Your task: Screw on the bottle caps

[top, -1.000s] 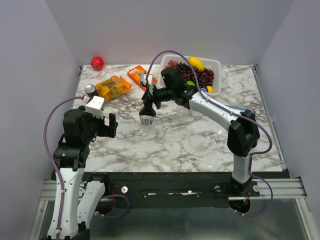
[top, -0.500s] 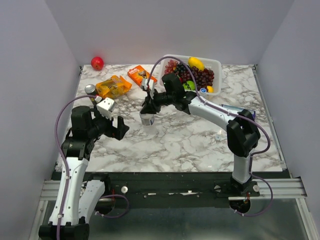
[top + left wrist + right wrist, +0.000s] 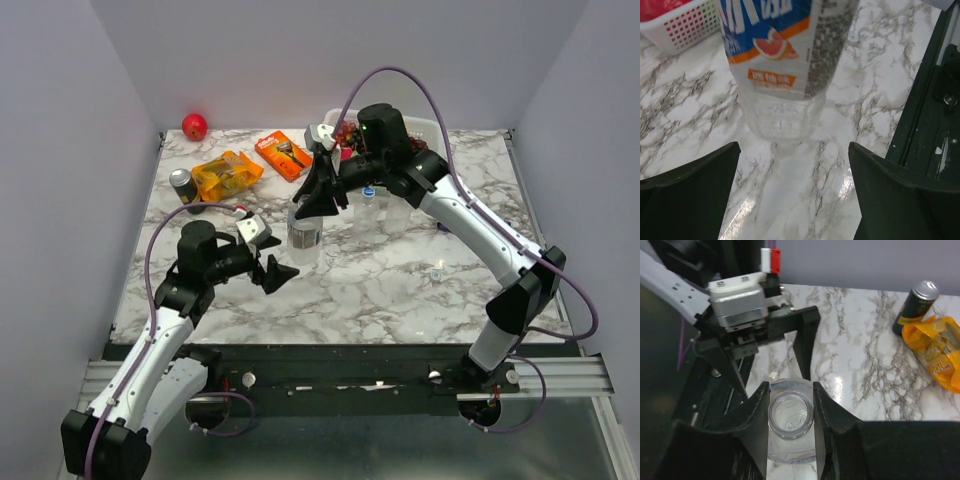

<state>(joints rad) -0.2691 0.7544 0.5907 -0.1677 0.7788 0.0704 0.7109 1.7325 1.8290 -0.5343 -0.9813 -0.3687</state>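
Note:
My left gripper should grab the clear bottle's [image 3: 305, 236] low body next, near the bottle's base, so the bottle's opening stays free for the cap.
A clear bottle [image 3: 305, 236] with an orange, blue and white label is held upright above the marble near the table's middle. Its mouth [image 3: 791, 415] is uncapped. My right gripper [image 3: 316, 204] comes down from above and is shut on the bottle's neck, one finger [image 3: 756, 415] on each side. My left gripper [image 3: 279, 272] is open and low, pointing at the bottle's base [image 3: 782, 112] from a short way off, not touching. A whitish cap [image 3: 436, 273] lies alone on the marble to the right. A blue cap [image 3: 368, 190] shows behind the right arm.
A dark can [image 3: 182, 185] and an orange packet [image 3: 226, 175] lie at the back left, with an orange pack [image 3: 285, 153] and a red fruit [image 3: 194, 126] behind them. A white basket [image 3: 432, 128] of fruit stands at the back. The table's dark front rail [image 3: 940, 85] runs beside my left gripper.
My right gripper has shut on the bottle's neck and its arm has risen. My left arm has swung forward and right, bringing its open gripper close to the bottle's base.

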